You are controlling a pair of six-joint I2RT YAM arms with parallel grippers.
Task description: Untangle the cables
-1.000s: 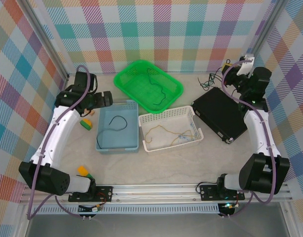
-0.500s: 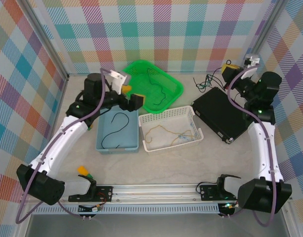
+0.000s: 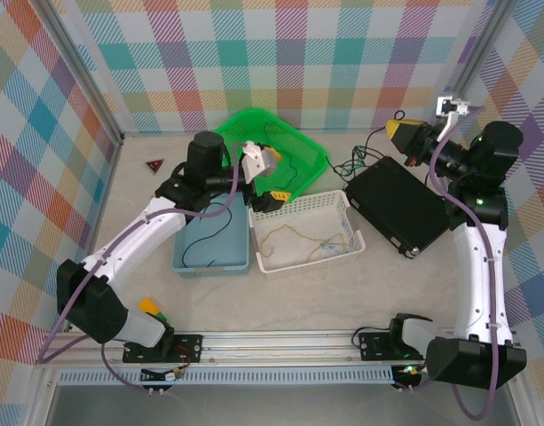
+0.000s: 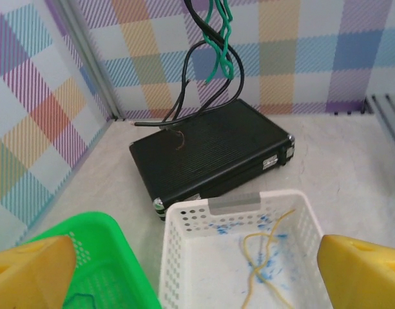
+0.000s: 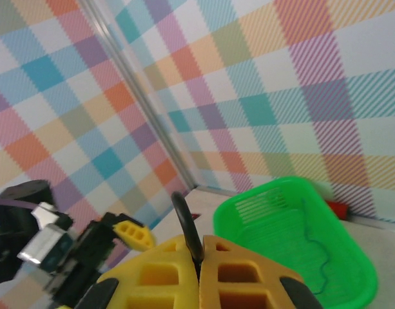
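Note:
The black cable has its loose end (image 4: 141, 123) hanging over the black case, and my left gripper will next grab it to pull the cable free and untangle it.
My right gripper (image 3: 399, 132) is shut on the cables, a knotted black and green bundle (image 3: 362, 158) that hangs above the table behind the black case. In the right wrist view a black strand (image 5: 186, 222) sticks up from between the closed yellow fingers (image 5: 165, 270). In the left wrist view the bundle (image 4: 216, 48) dangles over the case. My left gripper (image 3: 270, 195) stands open above the back-left corner of the white basket (image 3: 303, 264), holding nothing. A tan-yellow cable (image 4: 268, 254) lies in that basket. A black cable (image 3: 209, 229) lies in the blue bin, a dark green one (image 3: 287, 164) in the green basket.
The black case (image 3: 396, 206) lies at the right, next to the white basket. The green basket (image 3: 318, 153) stands at the back middle, the blue bin (image 3: 209, 265) left of the white basket. A small red triangle (image 3: 154, 165) lies at the back left.
My left arm has swung from the table's left side rightward, over the blue bin to the white basket. My right gripper has shifted up, left and slightly to the front, lifting the bundle off the table.

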